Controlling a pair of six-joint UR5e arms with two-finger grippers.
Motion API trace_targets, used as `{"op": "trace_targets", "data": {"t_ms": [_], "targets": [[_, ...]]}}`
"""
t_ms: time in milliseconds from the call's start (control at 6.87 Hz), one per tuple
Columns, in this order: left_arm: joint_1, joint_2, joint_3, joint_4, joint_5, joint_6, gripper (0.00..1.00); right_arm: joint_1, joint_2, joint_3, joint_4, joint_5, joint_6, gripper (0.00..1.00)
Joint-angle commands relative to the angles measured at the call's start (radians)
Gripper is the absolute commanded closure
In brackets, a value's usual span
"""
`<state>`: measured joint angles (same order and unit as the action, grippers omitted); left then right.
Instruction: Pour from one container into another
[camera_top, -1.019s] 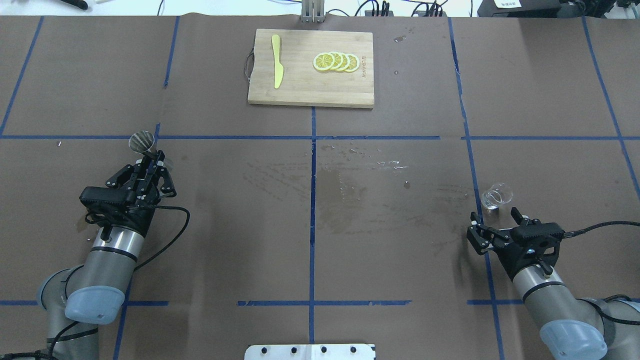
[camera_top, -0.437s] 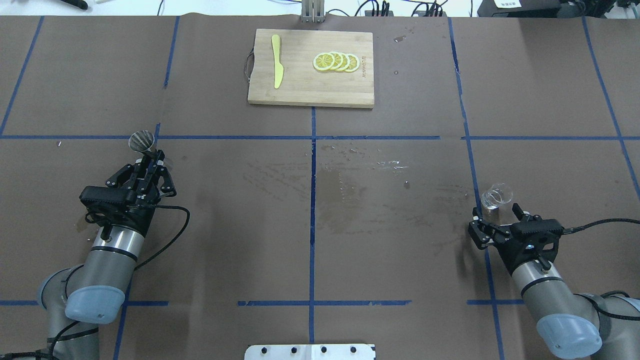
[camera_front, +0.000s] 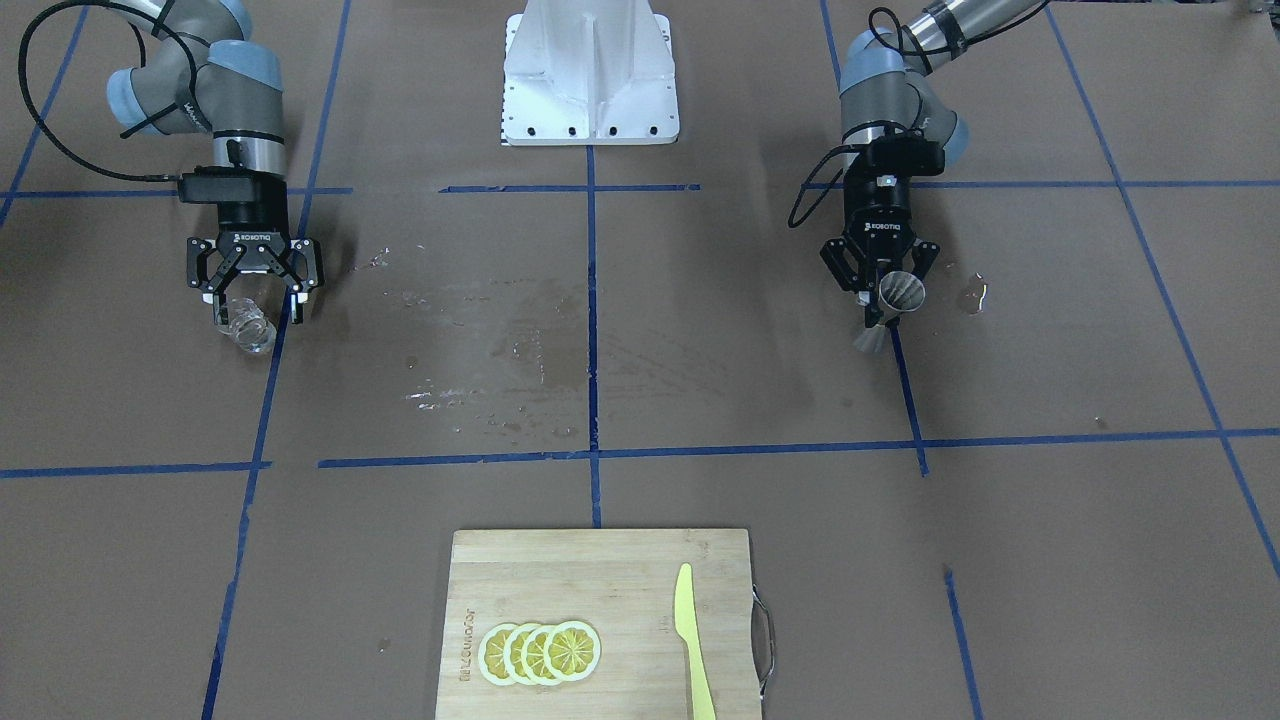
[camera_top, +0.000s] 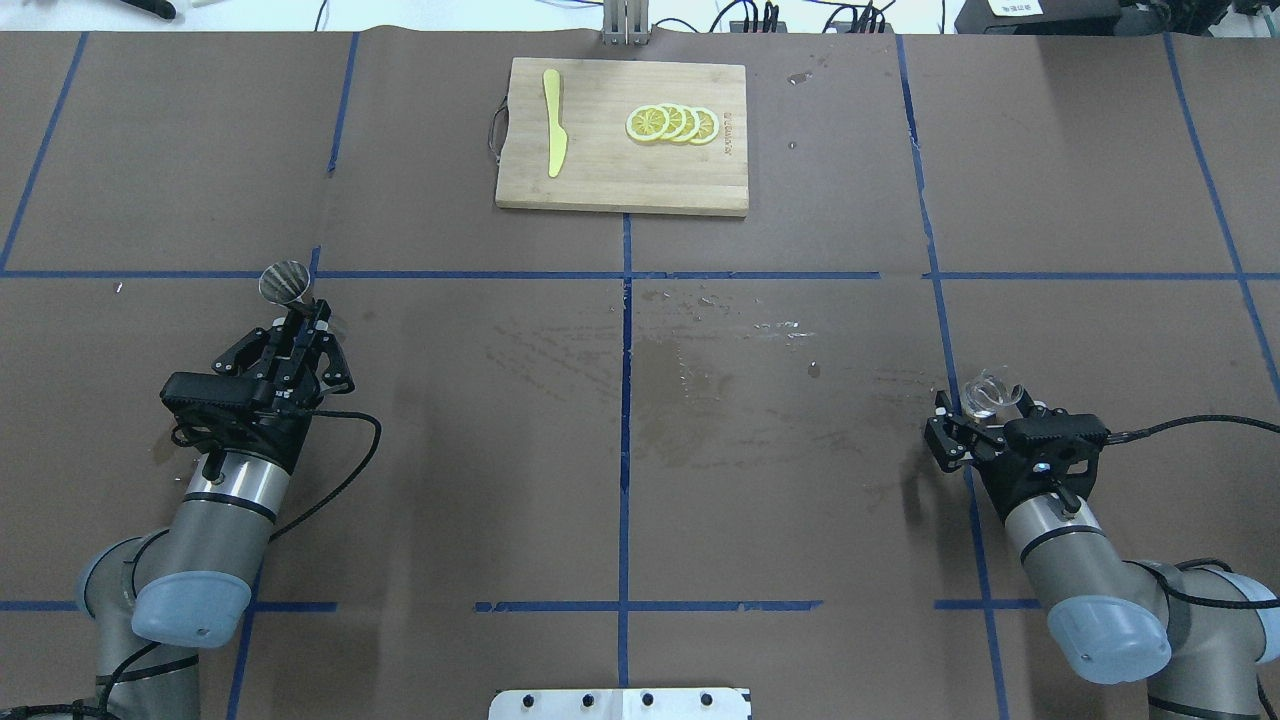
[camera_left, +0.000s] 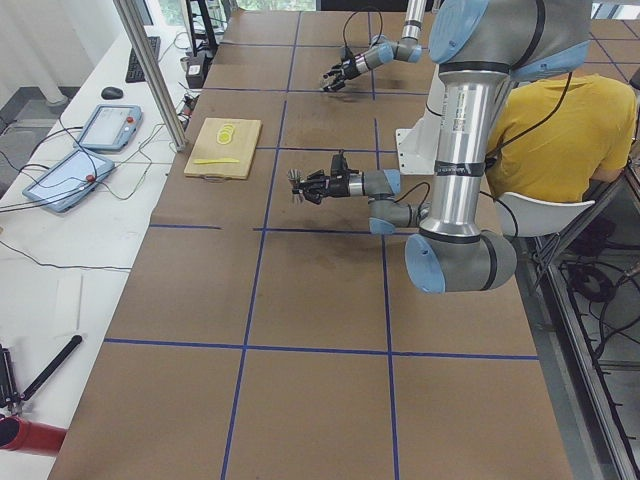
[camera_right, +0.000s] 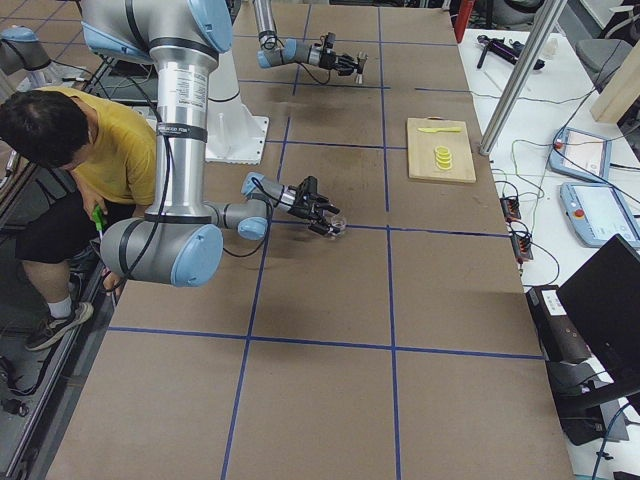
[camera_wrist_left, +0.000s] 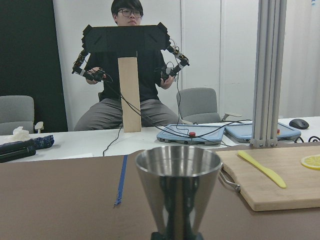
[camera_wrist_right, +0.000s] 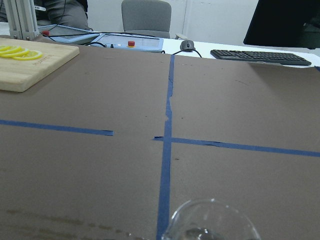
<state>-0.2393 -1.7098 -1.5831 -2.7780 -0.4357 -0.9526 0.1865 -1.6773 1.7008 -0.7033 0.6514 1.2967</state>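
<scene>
The small clear glass is for pouring between the containers, so my right gripper next needs to grab it around its body below its rim (camera_front: 246, 328).
A steel jigger (camera_top: 284, 282) sits in my left gripper (camera_top: 302, 318), which is shut on its narrow waist and holds it upright above the table. The left wrist view shows its upper cup (camera_wrist_left: 178, 183) close up. From the front, the jigger (camera_front: 903, 292) hangs at that gripper (camera_front: 884, 303). A small clear glass (camera_top: 985, 392) stands on the table at the right. My right gripper (camera_top: 986, 408) is open, with one finger on each side of the glass and not touching it. The glass (camera_front: 250, 332) shows below that gripper (camera_front: 257, 312), and its rim (camera_wrist_right: 212, 222) fills the bottom of the right wrist view.
A wooden cutting board (camera_top: 600, 180) at the far centre carries lemon slices (camera_top: 671, 123) and a yellow knife (camera_top: 553, 122). Wet streaks (camera_top: 700, 370) mark the brown paper mid-table. A white base plate (camera_top: 620, 703) sits at the near edge.
My right gripper has moved forward, away from the robot, so its open fingers now straddle the glass. The left arm and jigger have stayed put.
</scene>
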Motion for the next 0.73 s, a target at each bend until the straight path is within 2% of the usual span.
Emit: {"op": "trace_targets", "data": {"t_ms": [0, 146, 291, 583], "targets": [[0.000, -0.001, 0.000, 0.002, 0.000, 0.002, 1.00, 0.011, 0.007, -0.027, 0.004, 0.007, -0.001, 0.25], [0.000, -0.001, 0.000, 0.002, 0.000, 0.002, 1.00, 0.011, 0.008, -0.027, 0.004, 0.008, 0.000, 0.43], [0.000, -0.002, 0.000, 0.002, 0.000, 0.002, 1.00, 0.011, 0.008, -0.027, 0.004, 0.008, -0.002, 0.45], [-0.002, -0.011, -0.002, 0.002, 0.000, 0.002, 1.00, 0.011, 0.008, -0.027, 0.008, 0.008, -0.016, 0.43]]}}
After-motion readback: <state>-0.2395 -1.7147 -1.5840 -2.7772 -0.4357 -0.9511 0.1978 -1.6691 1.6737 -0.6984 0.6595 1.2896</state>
